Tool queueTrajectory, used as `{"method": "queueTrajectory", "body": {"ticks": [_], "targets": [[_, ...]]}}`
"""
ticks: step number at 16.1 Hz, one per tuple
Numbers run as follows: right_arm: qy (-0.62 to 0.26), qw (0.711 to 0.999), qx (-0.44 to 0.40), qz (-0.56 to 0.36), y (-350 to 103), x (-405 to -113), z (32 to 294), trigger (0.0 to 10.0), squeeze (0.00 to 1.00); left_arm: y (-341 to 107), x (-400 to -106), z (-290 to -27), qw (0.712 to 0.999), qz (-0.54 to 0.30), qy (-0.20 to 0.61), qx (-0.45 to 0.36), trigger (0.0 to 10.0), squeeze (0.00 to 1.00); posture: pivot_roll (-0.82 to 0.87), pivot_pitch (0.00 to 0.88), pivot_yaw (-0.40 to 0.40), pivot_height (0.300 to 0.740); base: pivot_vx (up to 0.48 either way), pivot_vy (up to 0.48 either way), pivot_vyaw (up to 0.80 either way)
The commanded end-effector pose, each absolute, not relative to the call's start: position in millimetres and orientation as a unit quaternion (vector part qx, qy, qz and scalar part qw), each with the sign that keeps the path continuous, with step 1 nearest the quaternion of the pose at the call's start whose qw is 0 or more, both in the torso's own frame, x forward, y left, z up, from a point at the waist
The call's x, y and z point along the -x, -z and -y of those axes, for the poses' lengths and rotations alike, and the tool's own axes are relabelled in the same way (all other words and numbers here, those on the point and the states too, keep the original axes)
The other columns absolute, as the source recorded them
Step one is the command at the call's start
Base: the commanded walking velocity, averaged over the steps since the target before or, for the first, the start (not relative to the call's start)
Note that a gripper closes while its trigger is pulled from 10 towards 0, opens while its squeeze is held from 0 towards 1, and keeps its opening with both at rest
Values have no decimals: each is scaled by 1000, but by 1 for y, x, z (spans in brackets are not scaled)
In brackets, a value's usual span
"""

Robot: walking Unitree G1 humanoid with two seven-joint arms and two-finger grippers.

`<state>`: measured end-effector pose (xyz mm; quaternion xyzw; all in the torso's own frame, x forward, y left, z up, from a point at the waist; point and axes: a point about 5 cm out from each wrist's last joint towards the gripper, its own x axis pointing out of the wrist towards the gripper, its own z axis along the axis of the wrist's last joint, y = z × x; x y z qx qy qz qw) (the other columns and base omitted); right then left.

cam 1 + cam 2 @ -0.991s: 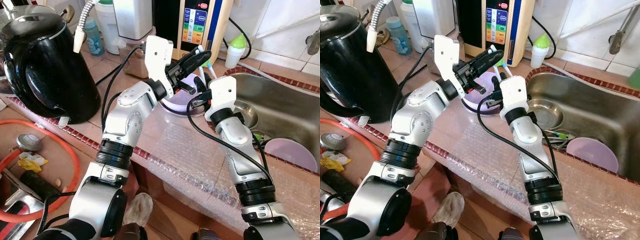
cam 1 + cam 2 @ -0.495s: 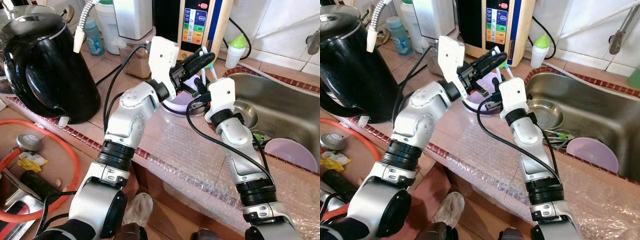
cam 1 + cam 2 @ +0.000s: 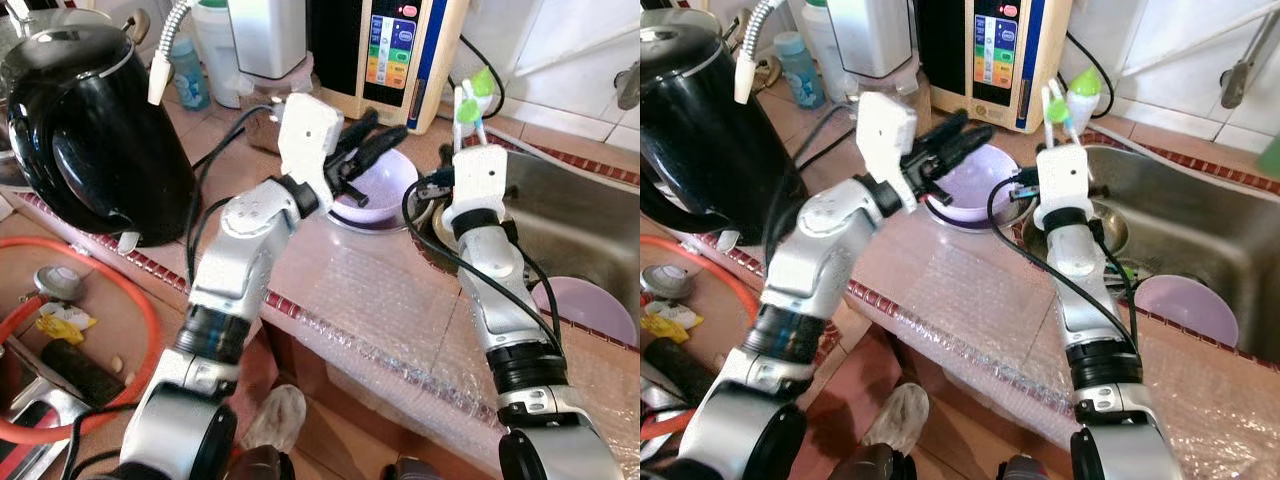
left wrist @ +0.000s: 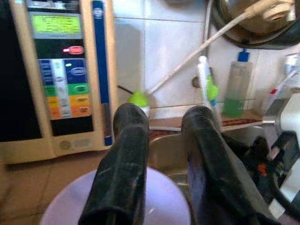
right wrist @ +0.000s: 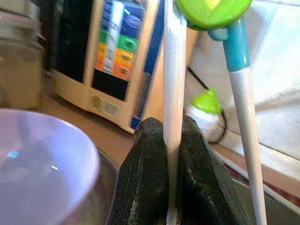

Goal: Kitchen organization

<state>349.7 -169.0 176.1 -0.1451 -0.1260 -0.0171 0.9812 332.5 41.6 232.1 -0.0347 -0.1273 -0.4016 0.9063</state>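
The left gripper grips the lilac bowl by its thin rim next, since the bowl spreads wider than the reach between my fingers.
A pair of white training chopsticks (image 3: 465,103) with a green and blue joint stands upright in my right gripper (image 3: 462,138), between the lilac bowl (image 3: 378,188) and the sink (image 3: 590,215). In the right wrist view the black fingers (image 5: 140,178) are shut on one white stick (image 5: 173,84). My left gripper (image 3: 385,130) hovers above the bowl's left rim, open, with nothing between its fingers (image 4: 126,159). The bowl sits on the tiled counter in front of the water purifier (image 3: 400,45).
A black kettle (image 3: 90,130) stands at the left. Bubble wrap (image 3: 390,300) covers the counter's front. In the sink lie a lilac plate (image 3: 590,305) and a metal bowl (image 3: 1110,228). A green-capped bottle (image 3: 1087,88) stands behind the sink's corner.
My right gripper has carried the chopsticks to the right, away from the bowl toward the sink. My left gripper has drawn back from the chopsticks and dropped lower over the bowl.
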Motion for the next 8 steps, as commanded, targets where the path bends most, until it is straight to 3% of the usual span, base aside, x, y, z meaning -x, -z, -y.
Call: {"method": "queueTrajectory", "body": {"ticks": [1, 3, 4, 5, 6, 7, 8], "targets": [[54, 981, 152, 103, -171, -352, 182, 0, 0, -234, -329, -48, 913, 135, 384, 33, 10000, 1000, -7, 4, 34, 740, 0, 0, 0], [98, 982, 153, 43, -150, -352, 198, 0, 0, -227, -325, -57, 931, 142, 336, 29, 10000, 1000, -1, 0, 22, 740, 0, 0, 0], [125, 979, 157, 17, -138, -349, 207, 745, 0, -217, -324, -62, 943, 134, 304, 18, 10000, 1000, 3, 0, 20, 740, 0, 0, 0], [138, 979, 153, 3, -131, -346, 213, 3804, 0, -210, -320, -67, 950, 130, 284, 9, 10000, 1000, 9, 0, 16, 740, 0, 0, 0], [148, 978, 144, -11, -123, -343, 217, 3255, 0, -204, -313, -71, 952, 131, 276, -5, 10000, 1000, 18, 0, 7, 740, 0, 0, 0], [156, 977, 140, -29, -113, -340, 219, 10000, 0, -197, -307, -75, 955, 120, 271, 1, 10000, 576, 19, 0, 6, 740, 0, 0, -606], [161, 977, 134, -37, -106, -336, 220, 10000, 0, -189, -302, -79, 958, 106, 264, 13, 10000, 0, 20, 0, 6, 740, 0, 0, -800]]}}
